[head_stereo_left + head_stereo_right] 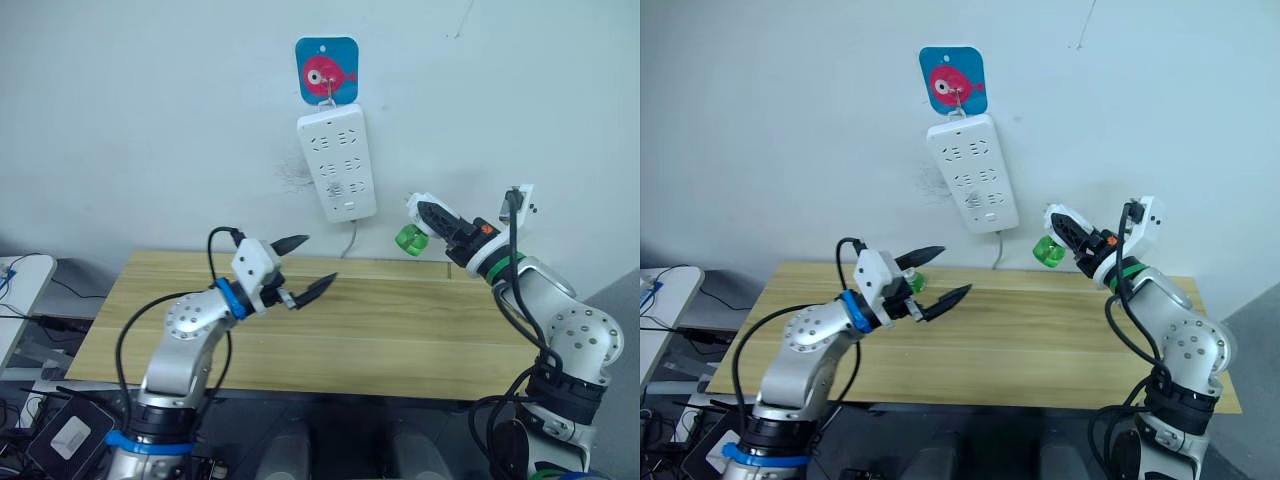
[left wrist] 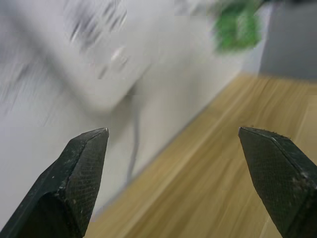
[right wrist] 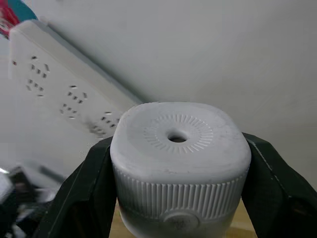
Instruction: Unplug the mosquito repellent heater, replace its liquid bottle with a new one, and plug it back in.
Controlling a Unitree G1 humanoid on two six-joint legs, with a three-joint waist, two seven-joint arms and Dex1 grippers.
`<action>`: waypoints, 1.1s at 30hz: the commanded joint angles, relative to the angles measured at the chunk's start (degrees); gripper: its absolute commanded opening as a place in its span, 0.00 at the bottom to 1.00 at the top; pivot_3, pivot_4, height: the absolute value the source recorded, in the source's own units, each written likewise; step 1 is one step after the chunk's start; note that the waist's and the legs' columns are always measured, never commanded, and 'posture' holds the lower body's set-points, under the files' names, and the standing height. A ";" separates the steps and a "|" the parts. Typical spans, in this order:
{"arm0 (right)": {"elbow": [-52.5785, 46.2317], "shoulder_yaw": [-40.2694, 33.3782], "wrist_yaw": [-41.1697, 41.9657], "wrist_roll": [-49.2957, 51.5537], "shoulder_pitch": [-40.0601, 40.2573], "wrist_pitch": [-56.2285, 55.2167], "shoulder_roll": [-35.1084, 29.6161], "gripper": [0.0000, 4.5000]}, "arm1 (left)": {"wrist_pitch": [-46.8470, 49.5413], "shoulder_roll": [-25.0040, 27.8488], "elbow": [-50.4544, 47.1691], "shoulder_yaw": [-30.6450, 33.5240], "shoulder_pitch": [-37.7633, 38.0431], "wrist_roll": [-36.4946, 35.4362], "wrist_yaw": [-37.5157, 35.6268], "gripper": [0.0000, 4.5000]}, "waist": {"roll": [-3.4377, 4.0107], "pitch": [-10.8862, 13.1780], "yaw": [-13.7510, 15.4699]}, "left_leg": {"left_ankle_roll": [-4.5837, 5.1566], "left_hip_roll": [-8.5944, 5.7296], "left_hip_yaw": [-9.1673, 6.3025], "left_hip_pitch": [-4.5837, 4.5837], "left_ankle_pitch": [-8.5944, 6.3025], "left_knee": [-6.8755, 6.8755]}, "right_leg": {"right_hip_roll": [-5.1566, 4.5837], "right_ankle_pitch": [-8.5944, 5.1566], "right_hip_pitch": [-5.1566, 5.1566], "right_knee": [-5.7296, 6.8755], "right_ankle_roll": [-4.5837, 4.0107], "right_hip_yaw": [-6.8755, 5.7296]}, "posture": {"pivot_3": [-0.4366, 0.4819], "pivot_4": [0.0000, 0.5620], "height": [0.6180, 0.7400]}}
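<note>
I need to unscrew the bottle from the heater, so I should next grab the old bottle by its green body [image 1: 411, 240] with my left gripper.
The mosquito repellent heater [image 3: 178, 163], a white domed unit with a round vent hole, is held in the air by my right gripper [image 1: 428, 216], which is shut on its sides. A green liquid bottle [image 1: 410, 239] hangs from the heater's underside. The heater is off the wall, to the right of the white power strip [image 1: 340, 160] and a little below it. My left gripper [image 1: 318, 260] hovers open over the wooden table [image 1: 400, 320] with nothing between its fingers. Just behind its fingers, a small green object [image 1: 915, 283] sits on the table.
The power strip hangs from a blue fish-picture hook [image 1: 327, 70] on the white wall, its cord dropping behind the table. A white side table [image 1: 20, 275] with cables stands at the far left. The tabletop between both arms is bare wood.
</note>
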 commanded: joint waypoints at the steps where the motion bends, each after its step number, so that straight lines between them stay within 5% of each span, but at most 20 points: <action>1: 0.66 -2.54 -8.05 14.55 -1.23 0.33 -1.44 0.65 | -1.28 -5.92 -1.19 -6.07 -1.79 2.25 4.94 0.98 | -0.01 0.02 0.00 | 0.01 -0.02 0.02 0.00 0.00 0.00 | 0.00 0.00 0.00 -0.01 0.00 0.01 | 0.55 0.37 1.00; 9: 0.21 3.16 -21.50 32.07 0.05 -7.83 -5.96 0.65 | -6.07 -16.99 7.65 -10.55 -7.76 6.68 13.77 0.98 | -0.06 0.12 -0.93 | 0.03 0.08 0.06 -0.03 -0.01 -0.05 | 0.15 0.00 -0.04 -0.02 0.01 0.00 | 0.52 0.37 1.00; 22: -2.05 11.48 -26.13 41.33 3.03 -18.66 -14.35 0.65 | -9.21 -20.58 12.50 -11.98 -11.43 5.68 14.23 0.98 | -0.07 0.45 -0.88 | 0.05 0.11 0.07 -0.10 0.00 -0.04 | 0.39 0.00 -0.01 -0.25 0.02 0.04 | 0.49 0.38 1.00; 25: -2.10 12.54 -26.00 41.73 3.30 -20.17 -15.62 0.65 | -9.12 -21.30 12.47 -11.76 -11.37 4.94 14.21 0.87 | -0.08 0.48 -0.88 | 0.05 0.11 0.07 -0.11 0.00 -0.04 | 0.39 0.00 -0.01 -0.27 0.02 0.04 | 0.49 0.38 1.00; 30: -2.30 13.97 -26.00 42.27 4.01 -22.36 -16.92 0.65 | -8.91 -21.56 11.67 -12.25 -10.59 4.70 14.43 0.54 | -0.08 0.53 -0.88 | 0.05 0.14 0.05 -0.11 0.00 -0.05 | 0.39 0.00 -0.01 -0.28 0.02 0.04 | 0.49 0.39 1.00; 33: -2.82 14.71 -26.11 42.56 4.46 -23.38 -17.30 0.65 | -9.03 -21.36 11.75 -12.31 -10.03 4.67 14.35 0.51 | -0.09 0.54 -0.89 | 0.05 0.14 0.04 -0.11 0.00 -0.05 | 0.39 0.00 -0.01 -0.28 0.02 0.04 | 0.49 0.39 1.00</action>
